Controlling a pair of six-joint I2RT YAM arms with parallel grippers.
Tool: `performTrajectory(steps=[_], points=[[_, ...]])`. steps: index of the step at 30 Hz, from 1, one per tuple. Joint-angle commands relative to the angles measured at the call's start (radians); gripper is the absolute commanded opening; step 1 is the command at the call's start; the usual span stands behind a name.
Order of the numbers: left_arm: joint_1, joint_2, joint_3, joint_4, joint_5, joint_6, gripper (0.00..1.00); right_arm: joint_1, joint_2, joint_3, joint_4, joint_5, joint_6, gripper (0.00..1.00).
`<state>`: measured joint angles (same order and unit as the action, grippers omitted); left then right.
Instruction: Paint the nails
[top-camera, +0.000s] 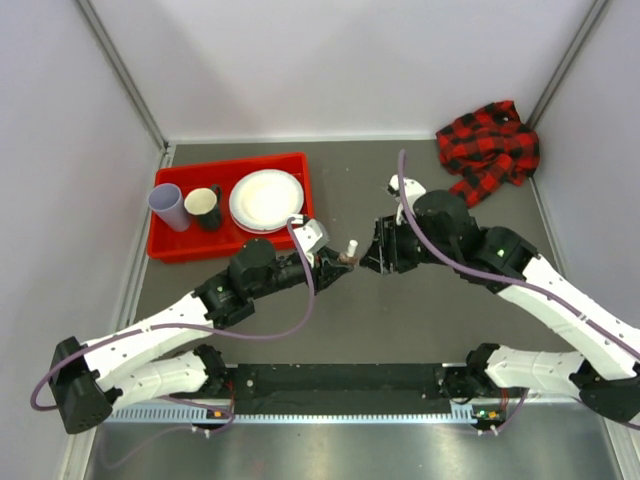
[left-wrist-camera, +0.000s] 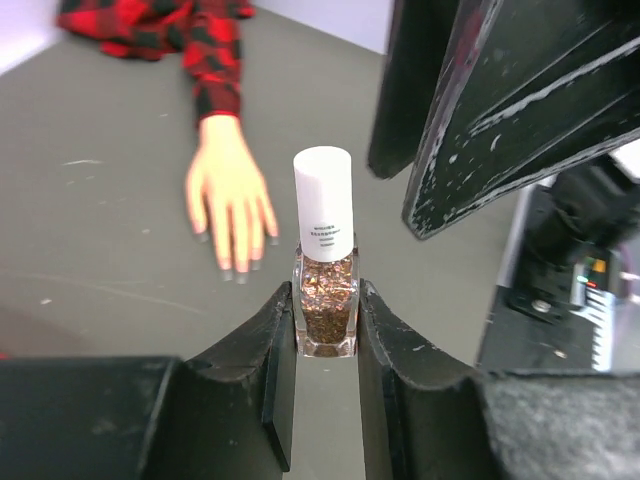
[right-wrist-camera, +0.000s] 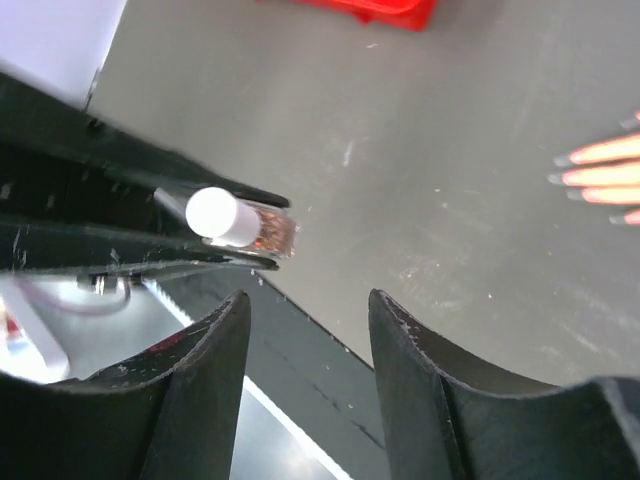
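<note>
The white cap (top-camera: 352, 248) (right-wrist-camera: 213, 214) should be grabbed end-on next by my right gripper, which can then twist it open for painting nails. The glass body is left to my left gripper.
A small clear polish bottle (left-wrist-camera: 325, 305) of coppery glitter with a white cap (left-wrist-camera: 323, 200) stands upright between the fingers of my left gripper (left-wrist-camera: 325, 295), which is shut on its glass body. In the top view that left gripper (top-camera: 335, 258) is at mid-table with the bottle's cap (top-camera: 347, 250) pointing up. My right gripper (top-camera: 372, 258) faces it a short gap away, and the right gripper (right-wrist-camera: 308, 305) is open and empty, the cap (right-wrist-camera: 213, 214) just beyond its left finger. The peach mannequin hand (left-wrist-camera: 228, 190) lies flat, its nails (left-wrist-camera: 241, 272) dark-tipped. More nails (right-wrist-camera: 560, 160) show at the right edge.
A red tray (top-camera: 175, 245) at the back left holds a white plate (top-camera: 266, 199), a lavender cup (top-camera: 168, 206) and a black cup (top-camera: 204, 207). The red-and-black plaid sleeve (top-camera: 490, 148) is bunched at the back right. Pale walls enclose the table on three sides.
</note>
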<state>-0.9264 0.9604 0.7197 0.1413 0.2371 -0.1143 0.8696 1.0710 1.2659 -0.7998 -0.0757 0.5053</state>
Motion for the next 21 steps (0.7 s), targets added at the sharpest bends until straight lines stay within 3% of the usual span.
performTrajectory(steps=[1,11,21], points=[[-0.003,0.0,-0.009,0.083,-0.116,0.036,0.0,0.005,0.035,0.09,-0.022,0.131,0.127,0.51],[-0.003,-0.002,-0.04,0.109,-0.111,0.033,0.0,0.023,0.171,0.21,-0.018,0.111,0.09,0.43],[-0.003,0.015,-0.022,0.092,-0.105,0.053,0.0,0.037,0.221,0.227,0.013,0.047,0.065,0.44]])
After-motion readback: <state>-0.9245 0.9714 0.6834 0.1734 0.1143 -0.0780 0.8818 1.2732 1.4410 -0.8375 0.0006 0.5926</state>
